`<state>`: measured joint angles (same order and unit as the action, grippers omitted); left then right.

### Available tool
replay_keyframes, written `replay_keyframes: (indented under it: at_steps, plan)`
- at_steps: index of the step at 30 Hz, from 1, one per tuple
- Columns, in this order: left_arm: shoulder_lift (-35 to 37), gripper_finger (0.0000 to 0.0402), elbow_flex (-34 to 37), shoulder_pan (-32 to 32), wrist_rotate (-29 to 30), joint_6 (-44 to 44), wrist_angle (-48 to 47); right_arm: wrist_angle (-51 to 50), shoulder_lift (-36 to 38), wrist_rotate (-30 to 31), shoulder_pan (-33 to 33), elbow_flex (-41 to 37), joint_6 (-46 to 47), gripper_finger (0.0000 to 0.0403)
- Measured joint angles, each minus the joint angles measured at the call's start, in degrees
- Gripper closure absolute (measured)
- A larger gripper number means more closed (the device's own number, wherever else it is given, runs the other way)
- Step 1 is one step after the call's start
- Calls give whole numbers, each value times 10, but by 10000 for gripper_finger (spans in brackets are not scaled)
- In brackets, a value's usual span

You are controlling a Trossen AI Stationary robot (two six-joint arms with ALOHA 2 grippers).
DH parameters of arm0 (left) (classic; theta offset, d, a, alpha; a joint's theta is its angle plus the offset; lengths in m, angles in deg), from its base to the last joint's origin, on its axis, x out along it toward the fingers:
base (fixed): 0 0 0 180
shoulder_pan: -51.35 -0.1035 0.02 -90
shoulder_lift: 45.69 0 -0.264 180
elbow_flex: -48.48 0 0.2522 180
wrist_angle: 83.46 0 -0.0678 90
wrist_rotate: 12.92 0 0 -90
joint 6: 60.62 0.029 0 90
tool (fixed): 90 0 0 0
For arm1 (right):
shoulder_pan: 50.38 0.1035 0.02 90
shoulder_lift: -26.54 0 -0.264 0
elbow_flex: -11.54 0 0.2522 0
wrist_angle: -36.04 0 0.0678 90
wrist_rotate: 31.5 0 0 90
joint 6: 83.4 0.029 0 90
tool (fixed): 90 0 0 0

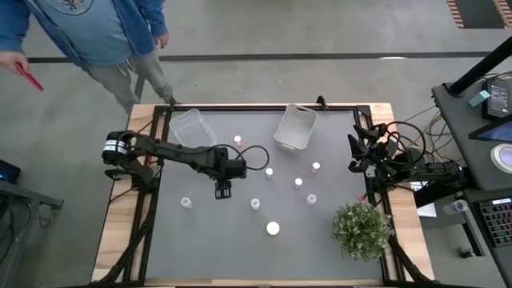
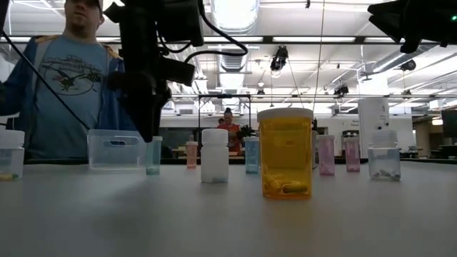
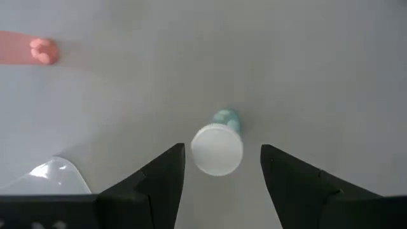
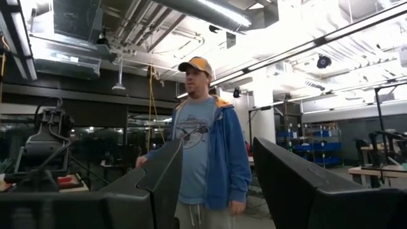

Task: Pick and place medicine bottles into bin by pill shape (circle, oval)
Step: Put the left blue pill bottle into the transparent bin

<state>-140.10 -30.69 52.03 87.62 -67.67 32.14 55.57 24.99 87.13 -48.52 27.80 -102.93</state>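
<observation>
My left gripper should close now on the teal bottle's white cap (image 3: 217, 149), because its fingers are on either side of the cap.
My left gripper (image 1: 223, 192) hangs open, pointing down, over the middle-left of the grey table. A small teal bottle with a white cap (image 3: 217, 149) stands upright below it, between the two fingers with a gap on each side; it also shows in the low view (image 2: 153, 157). Other small bottles stand about the table: white-capped ones (image 1: 270, 171) (image 1: 255, 203) (image 1: 186, 202), pink or red ones (image 1: 238, 140) (image 1: 317, 166) (image 1: 298, 182), and a wider amber one with a white cap (image 2: 285, 153). My right gripper (image 4: 213, 191) is open and raised at the table's right edge (image 1: 360, 148).
Two clear bins stand at the far side of the table, one on the left (image 1: 192, 126) and one on the right (image 1: 296, 126). A bushy green plant (image 1: 362, 228) stands near the right front. A person (image 1: 104, 32) stands behind the far left corner.
</observation>
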Motion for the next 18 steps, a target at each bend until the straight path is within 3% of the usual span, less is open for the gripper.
replay_keyframes:
  at_steps: [18]
  plan:
    - [-4,212,12,-11,2,0,22,0,0,0,0,0,-8,220]
